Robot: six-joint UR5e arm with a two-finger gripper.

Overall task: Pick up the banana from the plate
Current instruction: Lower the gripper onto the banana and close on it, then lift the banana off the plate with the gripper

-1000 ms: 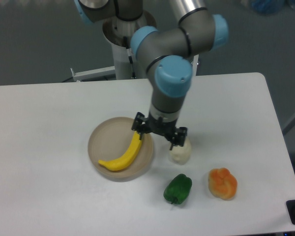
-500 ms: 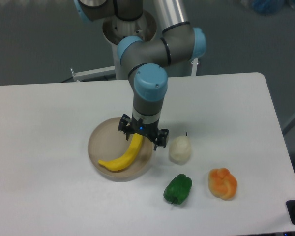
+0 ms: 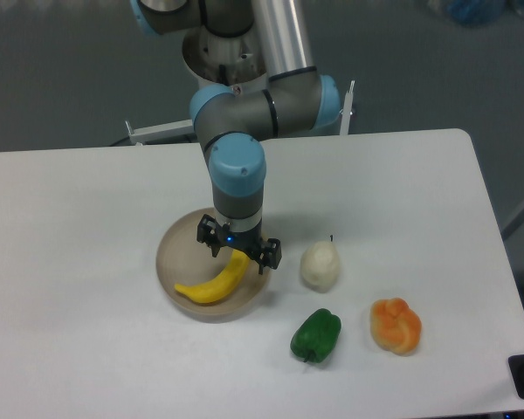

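I need to pick up the banana from the plate, so my gripper should next grab it by its end nearer the pale pear-shaped fruit.
The bright yellow banana lies curved in the round beige plate at the table's middle. My gripper hangs over the plate with its two fingers spread wide, one at the left and one at the right. It is open and straddles the banana's upper right end, close above it. The banana's tip is hidden under the gripper. I cannot tell whether the fingers touch the banana.
A pale pear-shaped fruit stands just right of the plate. A green pepper and an orange lumpy fruit lie toward the front right. The robot's base column stands behind the table.
The gripper has moved left from beside the pale fruit to over the plate, now straddling the banana's upper end. The banana and plate have not moved.
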